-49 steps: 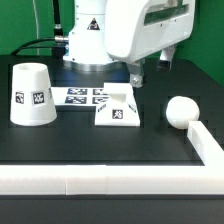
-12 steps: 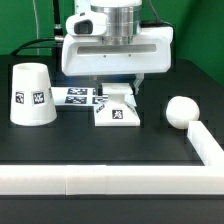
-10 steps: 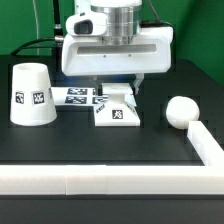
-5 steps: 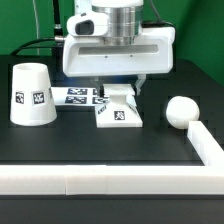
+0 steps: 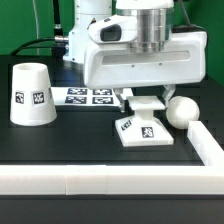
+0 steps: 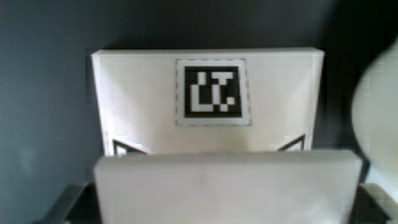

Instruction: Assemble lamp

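Observation:
The lamp base is short of the white bar's corner (image 5: 207,168) in the exterior view, so my gripper needs to move it to that corner before letting go.
The low square lamp base (image 5: 140,130) sits on the black table, just to the exterior view's left of the round bulb (image 5: 181,110). My gripper (image 5: 147,100) is shut on the raised back part of the base, one finger on each side. In the wrist view the base (image 6: 205,90) fills the picture with its tag facing up, and my gripper (image 6: 222,205) clamps its near block. A pale curve at the edge of the wrist view is the bulb (image 6: 384,120). The conical shade (image 5: 30,95) stands at the exterior view's far left.
The marker board (image 5: 85,96) lies flat behind the shade and base. A long white rail (image 5: 100,180) runs along the front and turns up the exterior view's right side, close to the bulb.
My gripper has moved toward the exterior view's right and the front with the base in it. The base now sits next to the bulb, off the marker board's edge.

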Controlling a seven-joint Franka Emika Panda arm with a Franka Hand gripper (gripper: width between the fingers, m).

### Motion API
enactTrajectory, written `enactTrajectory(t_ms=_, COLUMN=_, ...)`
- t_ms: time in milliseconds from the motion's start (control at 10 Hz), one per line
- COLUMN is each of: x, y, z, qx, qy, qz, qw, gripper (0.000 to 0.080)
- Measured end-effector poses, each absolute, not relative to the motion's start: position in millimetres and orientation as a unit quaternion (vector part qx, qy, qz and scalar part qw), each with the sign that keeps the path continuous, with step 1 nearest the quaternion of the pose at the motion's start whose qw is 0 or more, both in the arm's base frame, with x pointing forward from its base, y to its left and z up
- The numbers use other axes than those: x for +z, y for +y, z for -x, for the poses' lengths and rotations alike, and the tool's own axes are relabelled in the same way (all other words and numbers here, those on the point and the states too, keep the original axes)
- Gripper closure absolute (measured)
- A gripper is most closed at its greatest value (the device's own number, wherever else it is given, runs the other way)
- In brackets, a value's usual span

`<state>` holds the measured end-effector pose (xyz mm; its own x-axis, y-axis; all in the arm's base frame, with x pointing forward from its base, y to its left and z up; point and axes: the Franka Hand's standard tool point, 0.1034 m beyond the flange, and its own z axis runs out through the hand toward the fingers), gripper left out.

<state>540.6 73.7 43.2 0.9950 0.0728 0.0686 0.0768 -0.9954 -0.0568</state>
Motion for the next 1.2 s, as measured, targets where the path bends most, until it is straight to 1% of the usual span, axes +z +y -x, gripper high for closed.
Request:
enactTrajectory(t_ms=200, x=43.7, y=87, z=-565, qx=-0.041, qy=-0.029, qz=0.998, qw=0.034, gripper=0.0264)
enactTrajectory(t_ms=400, x=43.9, y=89, z=-590, qx=-0.051, qy=-0.027, qz=0.998, qw=0.035, gripper=0.0264)
enactTrajectory(t_ms=500, x=44.4, y=88, z=-598, qx=-0.056, qy=-0.028, qz=0.997, qw=0.035, gripper=0.0264)
enactTrajectory(t_ms=900, x=44.6, y=87, z=-611, qx=-0.064, qy=-0.023, qz=0.997, qw=0.037, gripper=0.0264)
enactTrajectory(t_ms=1200, x=44.6, y=87, z=-612, qx=-0.065, qy=-0.023, qz=0.997, qw=0.037, gripper=0.0264)
